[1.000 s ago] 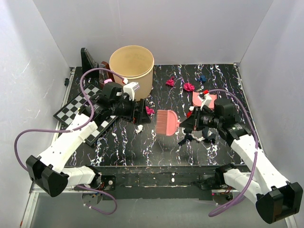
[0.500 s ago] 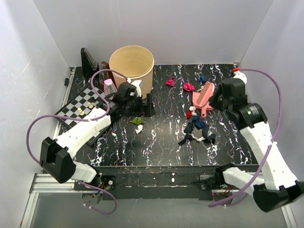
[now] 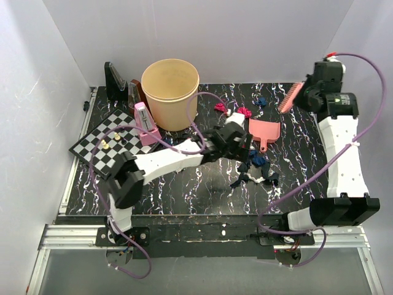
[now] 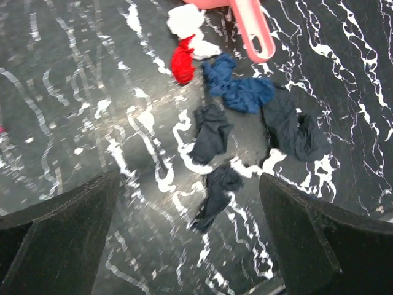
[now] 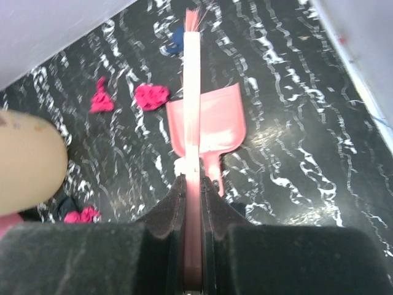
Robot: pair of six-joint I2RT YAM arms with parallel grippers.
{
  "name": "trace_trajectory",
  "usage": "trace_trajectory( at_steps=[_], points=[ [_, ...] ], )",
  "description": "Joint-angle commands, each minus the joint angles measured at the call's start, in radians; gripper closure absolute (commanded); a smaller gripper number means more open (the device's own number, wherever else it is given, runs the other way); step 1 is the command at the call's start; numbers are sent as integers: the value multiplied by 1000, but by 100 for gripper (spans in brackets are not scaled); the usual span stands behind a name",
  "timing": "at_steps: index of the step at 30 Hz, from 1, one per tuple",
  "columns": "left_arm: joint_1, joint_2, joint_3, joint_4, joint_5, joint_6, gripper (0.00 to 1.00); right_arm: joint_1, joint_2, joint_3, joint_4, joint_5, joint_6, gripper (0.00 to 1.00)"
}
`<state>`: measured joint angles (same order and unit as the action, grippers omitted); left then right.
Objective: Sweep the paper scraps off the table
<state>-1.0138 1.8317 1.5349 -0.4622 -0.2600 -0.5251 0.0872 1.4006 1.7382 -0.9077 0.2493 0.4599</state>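
Observation:
The dustpan's opening should stay free to receive swept paper scraps, so my left gripper needs to grip the pink dustpan by its handle (image 3: 263, 146) (image 4: 252, 29) next.
The paper scraps lie on the black veined table (image 3: 184, 184). A pile of navy, black and white scraps (image 3: 255, 167) sits near the middle right; magenta scraps (image 3: 245, 112) and a navy one (image 3: 262, 101) lie further back. In the left wrist view I see red (image 4: 182, 61), blue (image 4: 239, 91) and dark scraps (image 4: 212, 132). My left gripper (image 3: 238, 140) is open and empty (image 4: 189, 209) just above the pile. My right gripper (image 3: 305, 93) is raised at the back right, shut on the pink brush (image 3: 288, 97) (image 5: 192, 110). The pink dustpan (image 3: 265, 130) (image 5: 215, 120) lies beside the pile.
A tan bucket (image 3: 170, 92) stands at the back centre-left. A chessboard (image 3: 101, 146) with small pieces lies at the left, with a pink object (image 3: 145, 121) beside it. Black stands (image 3: 114, 80) are at the back left. White walls enclose the table.
My left arm has swung right, from beside the bucket to above the scrap pile. My right arm has lifted the brush from the table's middle to the back right corner.

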Motion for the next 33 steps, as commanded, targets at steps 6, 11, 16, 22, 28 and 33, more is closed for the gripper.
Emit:
trace_trajectory(
  at_steps=[6,11,16,22,28,33],
  points=[
    [-100,291,255,112,-145,33,5,-251,20,24,113,-108,-78,99],
    [-100,441,422,160,-159,118,9,-265,-14,-63,170,-56,-86,99],
    [-100,563,567,184,-189,180,11,-265,-141,-253,317,-85,-90,99],
    [-82,679,737,136,-174,180,21,-265,-227,-347,366,-94,-99,99],
    [-62,728,777,148,-110,160,30,-265,-241,-381,371,-108,-96,99],
    [-58,785,852,100,-130,174,33,-265,-226,-381,362,-116,-96,99]
  ],
)
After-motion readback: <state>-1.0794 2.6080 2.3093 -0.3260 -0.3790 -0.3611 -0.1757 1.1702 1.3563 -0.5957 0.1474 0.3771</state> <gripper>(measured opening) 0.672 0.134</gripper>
